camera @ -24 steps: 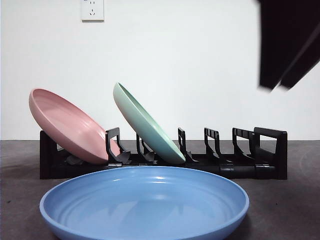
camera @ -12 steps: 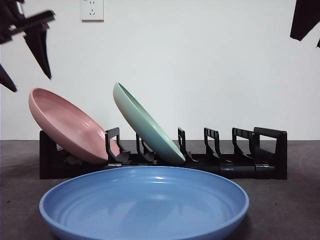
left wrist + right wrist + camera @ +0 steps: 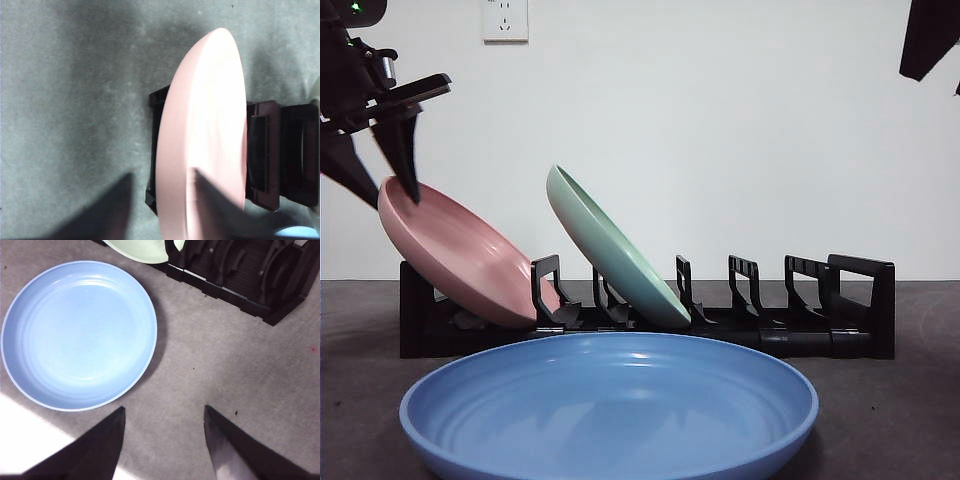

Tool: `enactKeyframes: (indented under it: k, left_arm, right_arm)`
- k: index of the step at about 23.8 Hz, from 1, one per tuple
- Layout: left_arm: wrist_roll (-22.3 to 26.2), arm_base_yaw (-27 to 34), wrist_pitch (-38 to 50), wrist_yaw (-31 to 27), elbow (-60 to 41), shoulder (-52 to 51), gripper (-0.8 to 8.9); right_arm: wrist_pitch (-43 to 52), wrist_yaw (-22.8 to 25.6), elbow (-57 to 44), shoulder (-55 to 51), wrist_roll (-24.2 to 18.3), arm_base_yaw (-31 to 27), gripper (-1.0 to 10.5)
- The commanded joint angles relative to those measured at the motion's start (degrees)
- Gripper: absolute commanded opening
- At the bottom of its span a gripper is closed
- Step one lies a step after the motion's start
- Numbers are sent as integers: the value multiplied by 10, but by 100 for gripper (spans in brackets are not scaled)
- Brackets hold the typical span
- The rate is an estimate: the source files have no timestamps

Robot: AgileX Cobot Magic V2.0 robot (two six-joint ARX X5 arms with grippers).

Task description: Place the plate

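Observation:
Next, the left gripper pinches the plate by its raised upper rim (image 3: 394,194) (image 3: 172,197), since the pink plate's lower edge sits down between the rack's bars.
A blue plate (image 3: 610,405) lies flat on the table in front of the black rack (image 3: 850,330); the right wrist view shows the same blue plate (image 3: 80,335) with nothing touching it. A pink plate (image 3: 460,250) leans in the rack's left end slot. My left gripper (image 3: 392,198) is open at that plate's upper rim. In the left wrist view, the left gripper (image 3: 161,172) has one jaw on each side of the pink plate (image 3: 210,100). My right gripper (image 3: 164,409) hangs open and empty high over the table, and shows as a black tip (image 3: 930,40) at the top right.
A green plate (image 3: 610,250) leans in the rack a few slots right of the pink one. Several slots on the rack's right half (image 3: 240,275) stand vacant. A wall socket (image 3: 505,18) sits on the white wall behind.
The left gripper came in from the upper left and dropped to the pink plate's rim. The right arm pulled up to the top right corner. No plate has moved.

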Motion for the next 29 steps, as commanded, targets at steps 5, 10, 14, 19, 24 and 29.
enactKeyframes:
  k: [5,10,14,19,24,29]
  left_arm:
    - [31,0,-47,-16,61,6,11]
    - [71,2,-170,-121,166,6,11]
    - [82,10,-253,-147,195,-14,11]
    - [80,12,-311,-147,162,-65,11]
    - [70,12,-307,-145,81,-154,11]
    - [66,12,-304,-145,-17,-258,10]
  right_arm:
    - [3,1,11,4,8,5,252]
    - [3,5,11,4,8,5,252]
    - [3,31,11,4,8,5,252]
    - [3,64,11,4,8,5,252]
    - [3,81,11,4,8,5,252]
    - [3,92,11,4,8,5,252]
